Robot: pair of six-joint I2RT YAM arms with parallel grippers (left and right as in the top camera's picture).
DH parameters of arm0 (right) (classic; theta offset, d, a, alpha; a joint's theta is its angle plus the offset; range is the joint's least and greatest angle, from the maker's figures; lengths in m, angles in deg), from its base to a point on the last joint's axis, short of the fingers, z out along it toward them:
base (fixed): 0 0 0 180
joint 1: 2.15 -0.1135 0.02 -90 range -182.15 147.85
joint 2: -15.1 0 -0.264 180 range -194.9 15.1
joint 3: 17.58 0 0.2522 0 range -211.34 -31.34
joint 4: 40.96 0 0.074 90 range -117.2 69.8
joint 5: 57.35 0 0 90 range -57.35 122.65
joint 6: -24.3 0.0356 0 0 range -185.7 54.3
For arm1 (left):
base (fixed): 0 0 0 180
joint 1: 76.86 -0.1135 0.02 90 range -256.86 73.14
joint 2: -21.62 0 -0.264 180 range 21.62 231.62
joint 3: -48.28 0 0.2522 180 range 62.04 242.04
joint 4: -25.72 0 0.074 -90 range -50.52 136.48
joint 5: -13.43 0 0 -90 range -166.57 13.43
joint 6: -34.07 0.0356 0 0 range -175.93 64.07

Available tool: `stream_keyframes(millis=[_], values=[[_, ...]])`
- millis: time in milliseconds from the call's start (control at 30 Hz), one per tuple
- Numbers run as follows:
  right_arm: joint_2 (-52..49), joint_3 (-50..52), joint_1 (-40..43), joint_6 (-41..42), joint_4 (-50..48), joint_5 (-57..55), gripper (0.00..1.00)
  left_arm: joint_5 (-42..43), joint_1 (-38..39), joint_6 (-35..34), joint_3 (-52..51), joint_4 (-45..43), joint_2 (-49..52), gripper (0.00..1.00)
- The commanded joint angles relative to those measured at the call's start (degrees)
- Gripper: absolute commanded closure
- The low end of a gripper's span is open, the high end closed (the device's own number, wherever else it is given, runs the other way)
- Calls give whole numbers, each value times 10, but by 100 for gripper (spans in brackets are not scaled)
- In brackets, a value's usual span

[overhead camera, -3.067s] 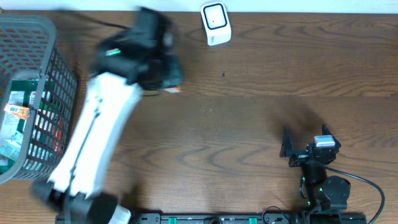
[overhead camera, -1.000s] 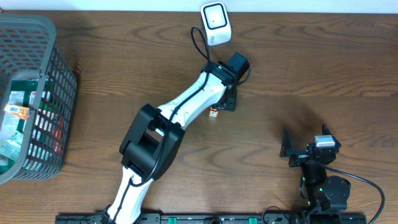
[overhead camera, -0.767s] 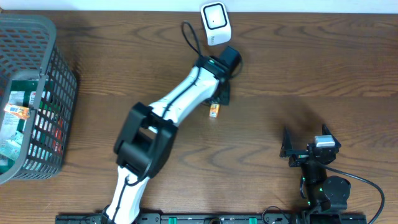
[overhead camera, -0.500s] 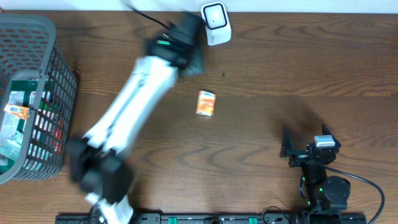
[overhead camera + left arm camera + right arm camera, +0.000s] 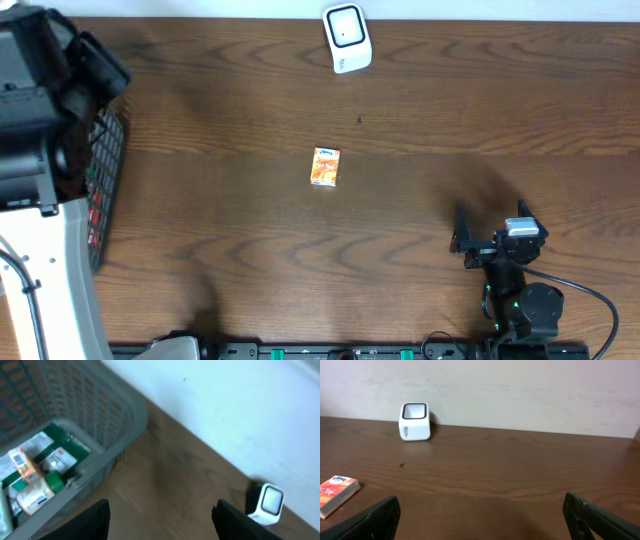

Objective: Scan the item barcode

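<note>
The small orange box needs to show its barcode for scanning, so next my left gripper will hold the box by its edge (image 5: 325, 168) and leave its broad sides uncovered.
The item, a small orange box (image 5: 326, 166), lies flat on the brown table with nothing touching it; the right wrist view shows it as the box (image 5: 337, 492) at the left. The white barcode scanner (image 5: 346, 38) stands at the back edge, also seen as the scanner (image 5: 265, 505) and the scanner (image 5: 415, 422). My left arm (image 5: 45, 130) hangs over the far left. Its gripper (image 5: 162, 525) is open and empty, above the table beside the basket. My right gripper (image 5: 482, 520) rests open and empty at the front right (image 5: 470, 238).
A grey mesh basket (image 5: 115, 415) holding several packaged goods (image 5: 45, 470) stands at the far left, mostly covered by my left arm in the overhead view, where only its side wall (image 5: 105, 180) shows. A white wall runs behind the table.
My left arm let the orange box go below the scanner and swung far left to the basket. The box now lies alone on the table. The right arm has not moved.
</note>
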Motion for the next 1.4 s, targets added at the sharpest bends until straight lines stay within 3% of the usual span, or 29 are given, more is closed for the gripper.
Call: stream_keyframes(millis=[0, 133, 233, 533, 733, 933, 1033, 1133, 1367], values=[[3, 1, 2, 7, 2, -1, 1, 22, -23, 27, 0, 12, 18, 33], [3, 1, 2, 7, 2, -1, 1, 33, -42, 5, -1, 23, 30, 32], [3, 1, 2, 7, 2, -1, 1, 88, -35, 23, -1, 33, 44, 34], [3, 1, 2, 7, 2, -1, 1, 251, 63, 172, -32, 83, 147, 36], [3, 1, 2, 7, 2, -1, 1, 285, 149, 236, -56, 84, 271, 61], [3, 1, 2, 7, 2, -1, 1, 287, 212, 259, -56, 73, 396, 62], [3, 1, 2, 7, 2, -1, 1, 330, 229, 294, -57, 58, 441, 62], [3, 1, 2, 7, 2, -1, 1, 385, 236, 321, -57, 39, 472, 62], [3, 1, 2, 7, 2, -1, 1, 414, 240, 321, -73, -14, 495, 62]])
